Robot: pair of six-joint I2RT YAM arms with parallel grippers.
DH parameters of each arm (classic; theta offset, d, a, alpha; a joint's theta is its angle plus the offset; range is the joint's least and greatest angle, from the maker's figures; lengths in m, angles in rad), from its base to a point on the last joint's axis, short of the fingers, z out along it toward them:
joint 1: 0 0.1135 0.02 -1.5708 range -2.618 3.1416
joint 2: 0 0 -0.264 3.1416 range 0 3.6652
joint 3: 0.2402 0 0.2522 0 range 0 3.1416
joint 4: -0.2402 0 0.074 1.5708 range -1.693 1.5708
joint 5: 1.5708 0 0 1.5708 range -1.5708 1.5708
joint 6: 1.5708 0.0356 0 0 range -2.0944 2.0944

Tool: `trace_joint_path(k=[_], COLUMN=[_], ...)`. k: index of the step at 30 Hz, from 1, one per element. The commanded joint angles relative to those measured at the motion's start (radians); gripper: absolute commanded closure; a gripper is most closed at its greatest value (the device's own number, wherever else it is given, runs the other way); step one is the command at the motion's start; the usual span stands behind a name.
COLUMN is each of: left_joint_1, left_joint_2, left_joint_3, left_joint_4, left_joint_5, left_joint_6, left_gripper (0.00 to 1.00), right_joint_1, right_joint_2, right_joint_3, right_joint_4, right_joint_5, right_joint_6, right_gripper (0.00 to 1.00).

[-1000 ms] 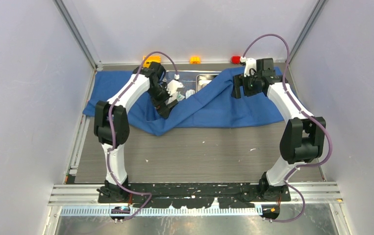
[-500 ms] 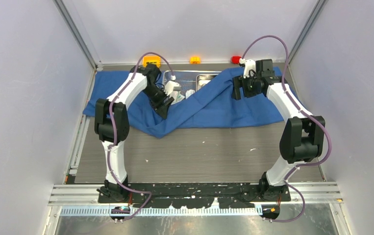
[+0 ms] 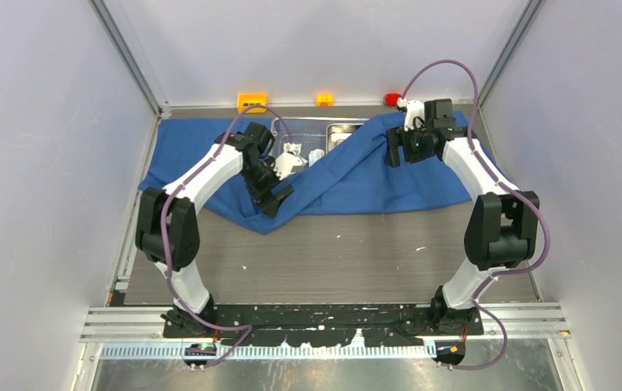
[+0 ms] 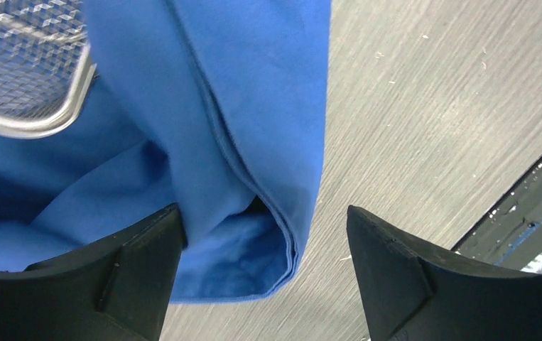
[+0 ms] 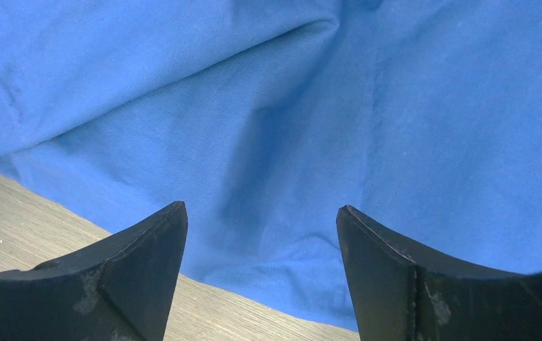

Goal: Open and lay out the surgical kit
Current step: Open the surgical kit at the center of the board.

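Note:
I need to lower my left gripper before I close it on the cloth corner. Its fingers are above the cloth corner's whole lower edge (image 3: 266,226) (image 4: 261,271).
The surgical kit's blue cloth wrap (image 3: 389,175) lies across the far half of the table, with one flap folded diagonally over the middle. A steel mesh tray (image 3: 311,124) and a smaller steel pan (image 3: 341,130) show in the opening behind the fold. My left gripper (image 3: 272,198) is open low over the flap's near corner. In the left wrist view that folded corner (image 4: 253,241) lies below the gap between the fingers of the left gripper (image 4: 262,213), not pinched, with the mesh tray (image 4: 33,128) at upper left. My right gripper (image 3: 392,153) hangs open above the cloth (image 5: 367,106), holding nothing (image 5: 261,207).
Small orange (image 3: 252,101), yellow (image 3: 324,99) and red (image 3: 391,98) blocks stand along the back wall. Grey walls close in both sides. Bare wood-grain table (image 3: 332,261) runs from the cloth to the black base rail (image 3: 324,314).
My left arm swung its elbow out to the left and the gripper came nearer, to the flap's near corner. Its jaws narrowed, then widened again. The right arm has stayed put.

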Motion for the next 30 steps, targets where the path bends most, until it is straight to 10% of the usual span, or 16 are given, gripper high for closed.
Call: trace_joint_path(k=[1,23,30], left_joint_1=[0.007,-0.053,-0.073], left_joint_2=[-0.108,-0.015,0.020], left_joint_3=[-0.016,-0.065,-0.017], left_joint_4=[0.098,0.061,0.028], left_joint_5=[-0.071,-0.075,0.038], left_joint_6=[-0.081,-0.057,-0.077], left_gripper=[0.14,0.31,0.70], right_joint_1=[-0.001,-0.001,-0.001], right_joint_2=[0.007,-0.003,0.014], right_joint_3=[0.047,0.020,0.062], right_joint_4=[0.008,0.008,-0.018], right_joint_5=[-0.025,-0.029,-0.048], right_joint_6=[0.005,0.010,0.015], right_gripper=[0.19,0.19,0.19])
